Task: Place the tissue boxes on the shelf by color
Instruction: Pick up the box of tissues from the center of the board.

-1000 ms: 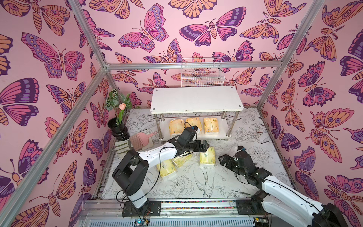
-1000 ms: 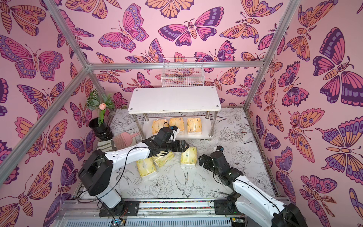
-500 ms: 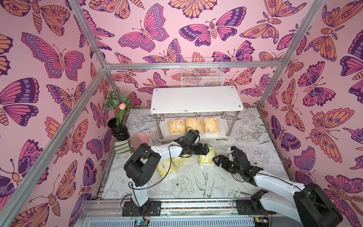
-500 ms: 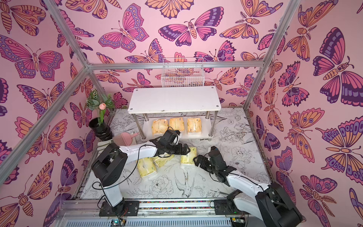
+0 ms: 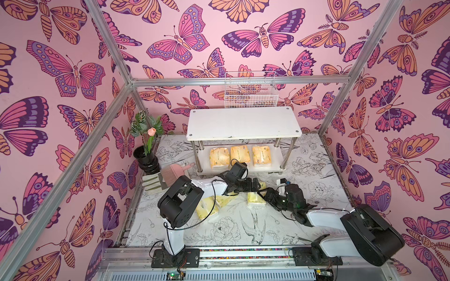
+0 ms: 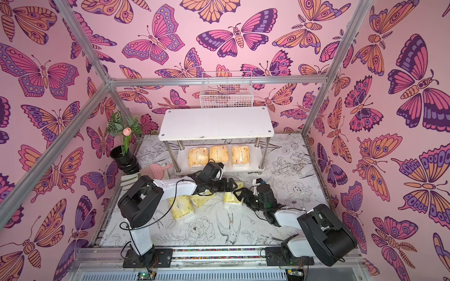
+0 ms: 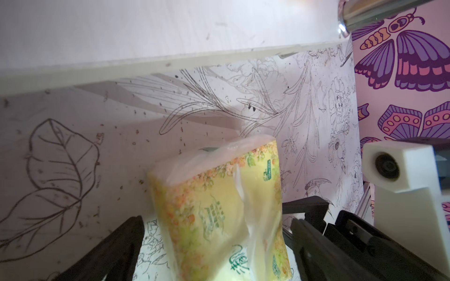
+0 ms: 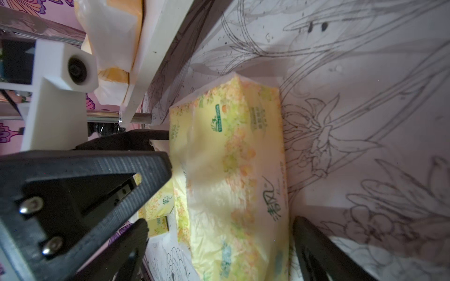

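The fingers of my right gripper are open on either side of the yellow-green box in the right wrist view. My right gripper should lower about 1 cm before it closes on the box.
Three orange tissue boxes [image 5: 239, 154] lie in a row on the lower board of the white shelf [image 5: 243, 121]; its top board is bare. On the table lie three yellow-green tissue boxes: two [image 5: 207, 210] [image 5: 226, 199] under the left arm, and one [image 5: 254, 199] further right. My left gripper [image 5: 257, 186] and right gripper [image 5: 264, 194] meet at that right one from opposite sides. In the left wrist view the box [image 7: 219, 206] sits between my open left gripper [image 7: 216, 220]. In the right wrist view the same box [image 8: 233, 170] lies between my open right gripper [image 8: 220, 221].
A black vase with a flower [image 5: 146, 158], a pink brush [image 5: 173, 172] and a striped cloth [image 5: 152, 182] stand at the table's left edge. A white wire basket [image 5: 250, 92] hangs on the wall behind the shelf. The shelf's chrome posts [image 5: 283, 155] stand just beyond both grippers.
My left gripper has come down at the right yellow-green box. My right gripper has moved left, up to the same box. Both have stayed open.
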{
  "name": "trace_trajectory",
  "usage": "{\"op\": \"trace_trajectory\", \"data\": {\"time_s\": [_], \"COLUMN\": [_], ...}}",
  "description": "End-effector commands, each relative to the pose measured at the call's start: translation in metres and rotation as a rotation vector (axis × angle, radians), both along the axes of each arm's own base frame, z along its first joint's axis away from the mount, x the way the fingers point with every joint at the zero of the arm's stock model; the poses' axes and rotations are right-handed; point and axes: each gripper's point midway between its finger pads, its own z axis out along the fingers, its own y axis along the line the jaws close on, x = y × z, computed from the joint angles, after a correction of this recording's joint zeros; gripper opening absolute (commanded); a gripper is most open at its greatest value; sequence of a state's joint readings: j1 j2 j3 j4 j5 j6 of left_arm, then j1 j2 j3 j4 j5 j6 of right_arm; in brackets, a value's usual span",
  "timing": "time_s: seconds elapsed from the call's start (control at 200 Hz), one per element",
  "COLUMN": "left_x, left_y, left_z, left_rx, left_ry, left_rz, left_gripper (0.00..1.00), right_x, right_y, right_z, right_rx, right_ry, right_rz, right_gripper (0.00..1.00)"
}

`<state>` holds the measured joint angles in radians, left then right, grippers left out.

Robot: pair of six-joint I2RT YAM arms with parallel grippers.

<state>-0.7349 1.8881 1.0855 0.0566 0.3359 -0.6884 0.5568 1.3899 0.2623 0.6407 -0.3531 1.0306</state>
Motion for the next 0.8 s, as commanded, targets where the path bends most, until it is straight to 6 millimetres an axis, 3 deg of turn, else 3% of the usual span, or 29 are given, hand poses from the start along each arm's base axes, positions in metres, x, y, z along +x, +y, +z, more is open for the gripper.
{"op": "trace_trajectory", "data": {"time_s": [0.0, 0.385, 0.796], "left_x": [-0.011, -0.026, -0.034], "left_y": [-0.001, -0.001, -0.002], "left_z": [-0.019, -0.034, -0.036], "left_rx": [0.001, -0.002, -0.006], "left_ry": [0.049, 0.076, 0.078], "left_rz": [-0.004, 0.013, 0.017], "left_gripper": [1.0, 1.0, 1.0], "right_x": [-0.018, -0.016, -0.007], "right_y": [-0.005, 0.011, 0.023], "right_z": [-0.029, -0.038, -0.04], "right_rx": [0.006, 0.177, 0.291], "right_ry": [0.14, 0.193, 0.191], "right_rz": [-0.017, -0.02, -0.024], "right_gripper": [0.97, 0.94, 0.77]}}
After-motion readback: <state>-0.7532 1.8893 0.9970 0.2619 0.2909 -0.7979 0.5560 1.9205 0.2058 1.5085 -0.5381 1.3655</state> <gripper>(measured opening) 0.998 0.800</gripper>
